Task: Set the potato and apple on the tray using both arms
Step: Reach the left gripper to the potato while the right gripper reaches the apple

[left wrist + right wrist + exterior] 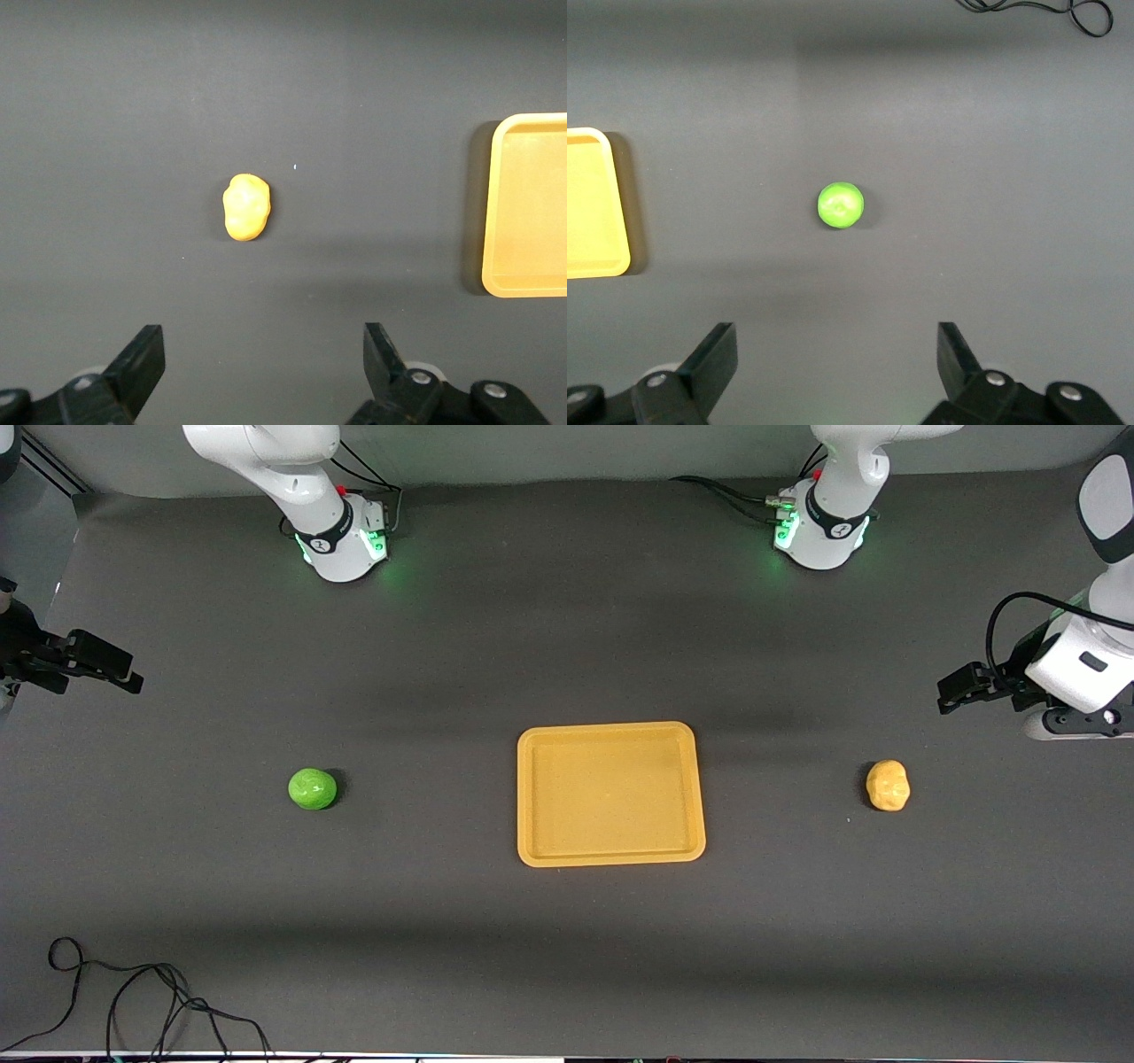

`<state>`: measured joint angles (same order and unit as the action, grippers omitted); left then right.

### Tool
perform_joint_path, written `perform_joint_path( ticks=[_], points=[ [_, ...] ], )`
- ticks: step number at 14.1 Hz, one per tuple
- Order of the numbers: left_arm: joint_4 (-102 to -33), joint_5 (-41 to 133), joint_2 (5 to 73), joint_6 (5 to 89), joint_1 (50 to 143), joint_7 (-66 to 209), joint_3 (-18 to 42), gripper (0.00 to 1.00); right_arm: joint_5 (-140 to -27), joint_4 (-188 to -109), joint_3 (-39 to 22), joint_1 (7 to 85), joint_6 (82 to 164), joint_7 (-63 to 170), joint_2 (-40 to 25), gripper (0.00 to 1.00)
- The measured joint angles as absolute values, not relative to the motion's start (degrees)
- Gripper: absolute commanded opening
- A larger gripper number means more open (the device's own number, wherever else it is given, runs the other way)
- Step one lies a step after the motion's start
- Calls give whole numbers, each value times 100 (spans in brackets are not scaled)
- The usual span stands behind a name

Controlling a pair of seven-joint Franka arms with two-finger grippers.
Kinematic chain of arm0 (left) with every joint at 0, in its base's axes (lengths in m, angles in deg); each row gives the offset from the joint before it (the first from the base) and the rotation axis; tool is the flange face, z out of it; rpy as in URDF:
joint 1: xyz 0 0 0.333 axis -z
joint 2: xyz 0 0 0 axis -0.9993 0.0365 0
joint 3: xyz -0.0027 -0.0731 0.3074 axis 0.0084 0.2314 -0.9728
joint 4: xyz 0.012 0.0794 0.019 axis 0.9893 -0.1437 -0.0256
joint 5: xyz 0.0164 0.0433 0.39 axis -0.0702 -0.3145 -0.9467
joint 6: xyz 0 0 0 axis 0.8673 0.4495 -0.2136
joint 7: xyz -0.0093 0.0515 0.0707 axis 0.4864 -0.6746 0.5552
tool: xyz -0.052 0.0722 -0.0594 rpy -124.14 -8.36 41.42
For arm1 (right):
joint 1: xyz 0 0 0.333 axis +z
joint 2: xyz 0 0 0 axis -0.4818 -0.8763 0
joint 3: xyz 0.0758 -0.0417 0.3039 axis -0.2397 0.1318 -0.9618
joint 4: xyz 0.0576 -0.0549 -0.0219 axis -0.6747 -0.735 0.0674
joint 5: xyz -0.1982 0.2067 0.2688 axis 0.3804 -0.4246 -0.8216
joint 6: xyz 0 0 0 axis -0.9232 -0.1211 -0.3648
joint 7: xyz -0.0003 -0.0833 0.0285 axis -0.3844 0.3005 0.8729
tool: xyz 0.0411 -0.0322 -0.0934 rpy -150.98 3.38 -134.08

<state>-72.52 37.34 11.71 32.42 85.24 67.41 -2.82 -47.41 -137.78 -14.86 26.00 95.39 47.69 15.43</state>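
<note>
The potato's lumpy body (889,786) is the part my left gripper will grab next, so that it can put the potato on the tray (610,855).
The orange-yellow tray (610,855) lies in the middle of the table with nothing on it. The green apple (312,789) sits toward the right arm's end; it also shows in the right wrist view (841,205). The lumpy yellow-orange potato (888,785) sits toward the left arm's end; it also shows in the left wrist view (246,206). My left gripper (955,691) (263,354) is open and empty, up in the air at the table's edge, apart from the potato. My right gripper (120,673) (835,354) is open and empty, up at the other edge, apart from the apple.
A loose black cable (133,1001) lies near the front camera's edge at the right arm's end; it also shows in the right wrist view (1036,11). The tray's edge shows in both wrist views (523,208) (594,208). The table (567,957) is dark grey.
</note>
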Motion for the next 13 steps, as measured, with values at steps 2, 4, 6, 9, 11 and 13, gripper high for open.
perform_joint_path(
  ticks=[2, 4, 6, 9, 11, 13],
  points=[
    [-7253, 3734, 1173, 3242, 8524, 6741, -283, 100, -4741, -13784, -1486, 2600, 9538, 4772, 1541, 100],
    [-7270, 3734, 1192, 3256, 8524, 6742, -286, 100, -4741, -13796, -1486, 2601, 9537, 4774, 1538, 100],
    [-7316, 3730, 1250, 3345, 8516, 6748, -303, 100, -4741, -13810, -1487, 2602, 9536, 4776, 1536, 100],
    [-7506, 3727, 1453, 3879, 8490, 6749, -327, 100, -4741, -13837, -1491, 2623, 9533, 4776, 1528, 100],
    [-7800, 3724, 1649, 4473, 8480, 6752, -331, 100, -4741, -13849, -1493, 2681, 9532, 4776, 1495, 100],
    [-8123, 3684, 1850, 5064, 8432, 6753, -344, 100, -4707, -13860, -1497, 2845, 9541, 4776, 1425, 100]
  ],
)
